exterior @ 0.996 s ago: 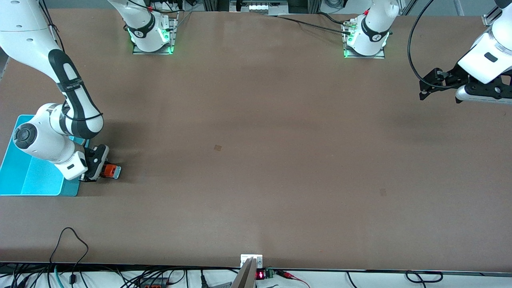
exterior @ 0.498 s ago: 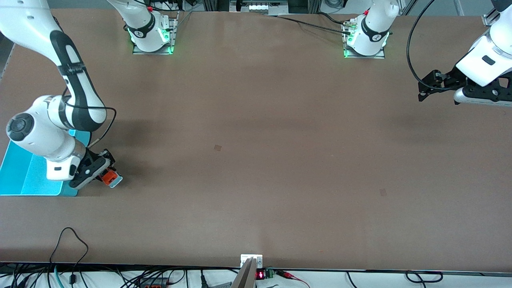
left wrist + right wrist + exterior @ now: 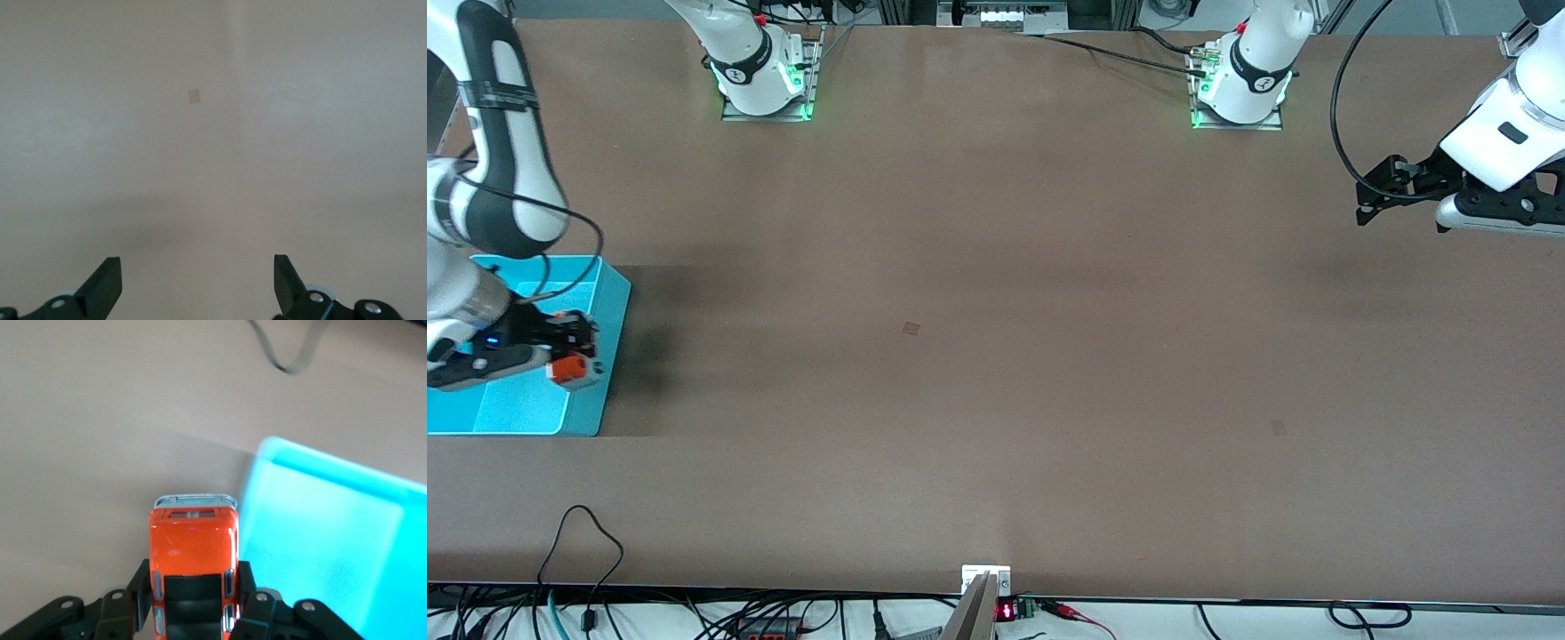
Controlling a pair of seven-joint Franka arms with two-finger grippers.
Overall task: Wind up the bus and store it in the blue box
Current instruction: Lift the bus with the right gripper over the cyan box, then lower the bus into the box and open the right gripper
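My right gripper holds the orange bus above the blue box's side, and it needs to keep holding the bus and move about 12 cm across, over the box's bottom, and about 12 cm down before it lets go.
My right gripper [image 3: 571,360] is shut on the small orange bus [image 3: 570,371] and holds it in the air over the blue box [image 3: 511,404], above the box's wall toward the table's middle. In the right wrist view the bus [image 3: 193,547] sits between my fingers [image 3: 250,590], dark roof panel up and white-grey front pointing away, with the cyan box [image 3: 333,533] beside it. My left gripper [image 3: 1369,197] is open and empty, held high over the left arm's end of the table; in its wrist view [image 3: 198,280] only bare table shows.
The brown table [image 3: 996,356] carries a small tape patch [image 3: 911,328] near its middle and another [image 3: 1279,428] toward the left arm's end. Cables and a small fixture [image 3: 985,582] lie along the table's edge nearest the camera.
My right gripper has lifted the bus off the table beside the box and carried it toward the right arm's end, over the box's edge. The left arm has barely moved.
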